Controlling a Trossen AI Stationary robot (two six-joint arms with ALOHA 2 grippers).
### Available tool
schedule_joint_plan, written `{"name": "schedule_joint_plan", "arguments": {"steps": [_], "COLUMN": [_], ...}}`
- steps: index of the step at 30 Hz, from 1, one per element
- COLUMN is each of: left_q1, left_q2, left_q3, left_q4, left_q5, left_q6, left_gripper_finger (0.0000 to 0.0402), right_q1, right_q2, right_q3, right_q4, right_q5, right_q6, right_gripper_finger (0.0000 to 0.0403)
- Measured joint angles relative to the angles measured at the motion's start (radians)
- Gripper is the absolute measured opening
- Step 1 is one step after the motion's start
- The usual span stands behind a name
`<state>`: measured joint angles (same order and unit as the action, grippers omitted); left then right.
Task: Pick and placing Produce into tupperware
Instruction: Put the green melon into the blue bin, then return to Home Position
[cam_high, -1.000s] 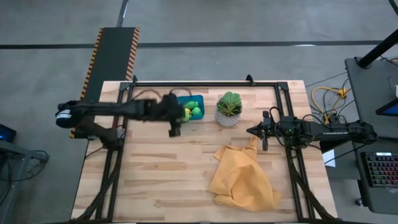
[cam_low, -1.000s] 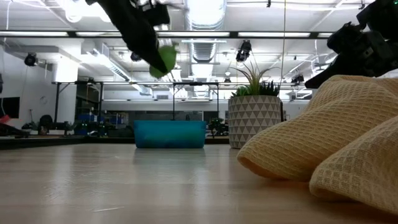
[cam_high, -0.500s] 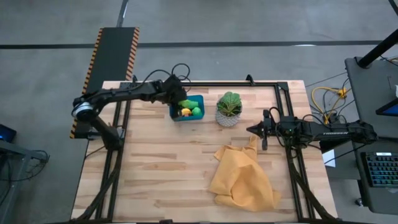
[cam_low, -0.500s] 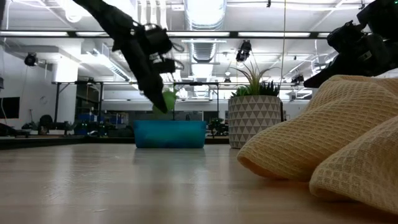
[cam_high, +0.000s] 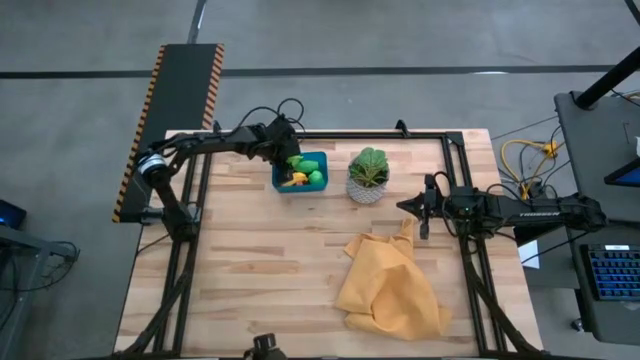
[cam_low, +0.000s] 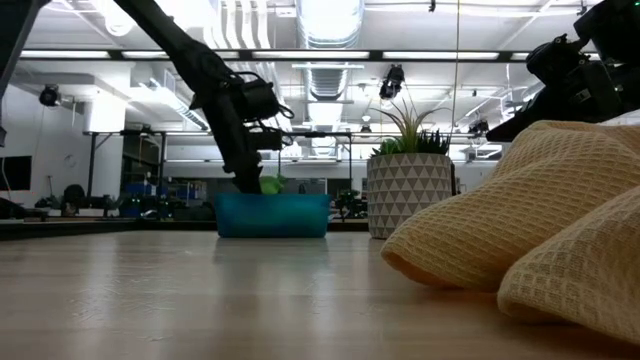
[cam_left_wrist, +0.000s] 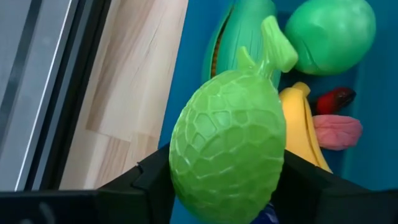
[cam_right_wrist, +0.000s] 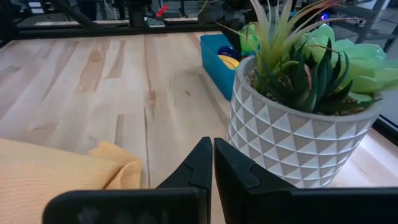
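Note:
The green fruit is low over the pieces in the teal tupperware and would remain inside, so my left gripper lets go next.
My left gripper (cam_high: 290, 161) is shut on a bumpy green toy fruit (cam_left_wrist: 227, 146), low over the left end of the teal tupperware (cam_high: 301, 183) at the table's far side. In the low view the fruit (cam_low: 270, 185) shows just above the tupperware's rim (cam_low: 272, 197). Inside the tupperware lie a yellow banana (cam_left_wrist: 300, 121), a round green piece (cam_left_wrist: 331, 28), a long green piece (cam_left_wrist: 239, 34), and small red (cam_left_wrist: 334, 98) and pink (cam_left_wrist: 337, 132) pieces. My right gripper (cam_high: 425, 212) waits shut at the table's right, clear of everything. My left gripper pinches the green fruit's bumpy body (cam_left_wrist: 186, 155) between its two fingers (cam_left_wrist: 152, 177), one on each side. The fingers slant down from the table's left. The fruit's stem end (cam_left_wrist: 273, 43) points away from the gripper. Whether the fruit touches the pieces beneath it, I cannot tell.
A leafy plant in a white patterned pot (cam_high: 368, 176) stands just right of the tupperware. A crumpled yellow cloth (cam_high: 390, 285) lies at the near right, close under my right gripper (cam_right_wrist: 211, 155). A black frame rail (cam_high: 330, 134) runs along the table's far edge.
My left gripper has swung toward the table's far edge and come down with the green fruit, from well above the table to just over the tupperware's rim, staying shut on it.

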<state>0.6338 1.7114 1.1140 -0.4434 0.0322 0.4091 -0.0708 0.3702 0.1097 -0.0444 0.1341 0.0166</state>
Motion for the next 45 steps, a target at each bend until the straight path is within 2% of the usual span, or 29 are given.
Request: {"name": "schedule_joint_plan", "arguments": {"steps": [7,21,30,34,42,45], "left_q1": [0.000,0.000,-0.003,-0.012,-0.089,-0.130], "left_q2": [-0.014,-0.022,-0.025,-0.036,-0.185,-0.273], "left_q3": [0.000,-0.001,-0.001,-0.001,-0.002,-0.014], "left_q4": [0.000,-0.025,-0.028,-0.043,-0.027,0.021], "left_q5": [0.000,-0.004,-0.001,-0.004,0.006,0.071], "left_q6": [-0.011,-0.097,-0.100,-0.074,-0.061,-0.062], "left_gripper_finger": [0.0208,0.0215,0.0298,0.0310,0.0311,0.0311], "right_q1": [0.000,0.000,0.000,0.000,0.000,0.000], "right_q2": [0.000,0.000,0.000,0.000,0.000,0.000], "right_q3": [0.000,0.000,0.000,0.000,0.000,0.000], "right_q4": [-0.001,-0.003,-0.002,-0.002,-0.002,-0.001], "right_q5": [0.000,-0.001,-0.001,-0.001,-0.001,-0.002], "right_q6": [0.005,0.008,0.008,0.008,0.007,0.005], "right_gripper_finger": [0.0009,0.0009,0.0009,0.0009,0.0009,0.0009]}}
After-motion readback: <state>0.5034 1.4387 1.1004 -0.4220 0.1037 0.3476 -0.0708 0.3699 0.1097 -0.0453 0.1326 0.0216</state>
